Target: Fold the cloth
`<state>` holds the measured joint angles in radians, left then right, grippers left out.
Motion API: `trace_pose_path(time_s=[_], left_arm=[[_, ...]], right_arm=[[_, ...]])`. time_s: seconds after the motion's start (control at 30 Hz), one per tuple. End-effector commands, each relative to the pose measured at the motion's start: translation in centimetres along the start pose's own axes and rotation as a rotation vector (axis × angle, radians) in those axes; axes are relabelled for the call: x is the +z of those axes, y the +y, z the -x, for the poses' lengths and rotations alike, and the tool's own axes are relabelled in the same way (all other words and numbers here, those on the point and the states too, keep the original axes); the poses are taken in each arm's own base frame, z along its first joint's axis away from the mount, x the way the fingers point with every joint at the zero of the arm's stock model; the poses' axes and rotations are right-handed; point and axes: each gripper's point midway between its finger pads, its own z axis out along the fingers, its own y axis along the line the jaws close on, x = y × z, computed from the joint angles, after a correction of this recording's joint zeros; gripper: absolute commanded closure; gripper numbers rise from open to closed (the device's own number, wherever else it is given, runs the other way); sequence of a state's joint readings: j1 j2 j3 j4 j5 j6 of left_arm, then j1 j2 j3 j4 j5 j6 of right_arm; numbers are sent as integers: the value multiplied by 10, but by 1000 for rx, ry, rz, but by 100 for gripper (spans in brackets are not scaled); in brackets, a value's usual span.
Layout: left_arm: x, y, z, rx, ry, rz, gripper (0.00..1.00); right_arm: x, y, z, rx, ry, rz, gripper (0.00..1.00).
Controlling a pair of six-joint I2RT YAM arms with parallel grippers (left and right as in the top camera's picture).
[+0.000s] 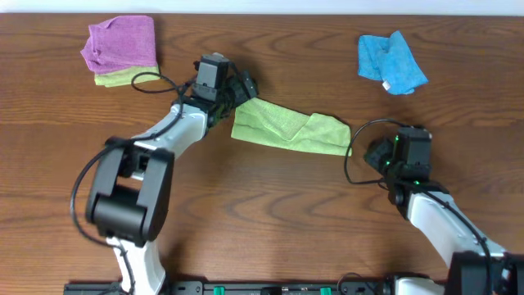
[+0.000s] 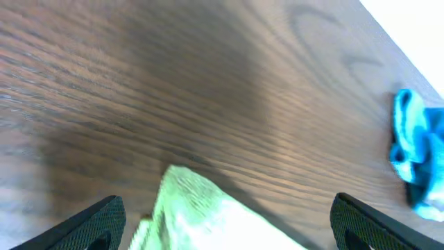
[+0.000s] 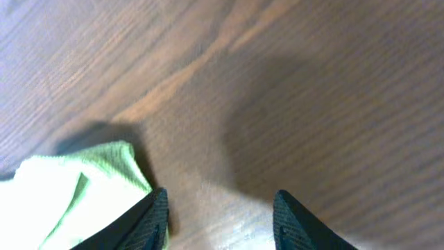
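Note:
I need to grab the light green cloth's near end corner [image 1: 346, 128] [image 3: 125, 155] with my right gripper next. Then I can bring that end of the cloth over the other end to fold it.
A light green cloth [image 1: 286, 127] lies partly folded in a long strip across the middle of the wooden table. My left gripper [image 1: 239, 88] is open at the cloth's upper left end; in the left wrist view the green cloth [image 2: 201, 212] lies between the two spread fingers [image 2: 222, 226]. My right gripper [image 1: 372, 154] is open just right of the cloth's right end. In the right wrist view the cloth's corner [image 3: 76, 191] sits beside the left finger, with bare wood between the fingers [image 3: 218, 219].
A purple cloth [image 1: 123, 43] lies folded on a yellow-green one [image 1: 123, 78] at the back left. A blue cloth [image 1: 390, 62] lies crumpled at the back right, also in the left wrist view [image 2: 420, 156]. The table's far edge runs along the top.

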<state>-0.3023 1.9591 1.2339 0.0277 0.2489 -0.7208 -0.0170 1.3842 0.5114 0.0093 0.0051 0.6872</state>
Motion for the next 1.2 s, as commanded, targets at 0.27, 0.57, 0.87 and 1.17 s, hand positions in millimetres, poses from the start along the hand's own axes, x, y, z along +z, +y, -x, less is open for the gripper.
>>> trace_pose_path(time_s=[0.27, 0.57, 0.87, 1.17], left_arm=[[-43, -48, -9, -70, 110, -161, 67], [-24, -34, -21, -150, 137, -104, 94], [15, -2, -56, -230, 242, -27, 94], [31, 14, -77, -237, 291, 24, 95]], right_arm=[[-23, 44, -15, 58, 121, 237, 38], [-29, 57, -25, 139, 201, 308, 30], [-28, 56, -26, 147, 202, 303, 28], [-6, 40, -37, 207, 239, 222, 28]])
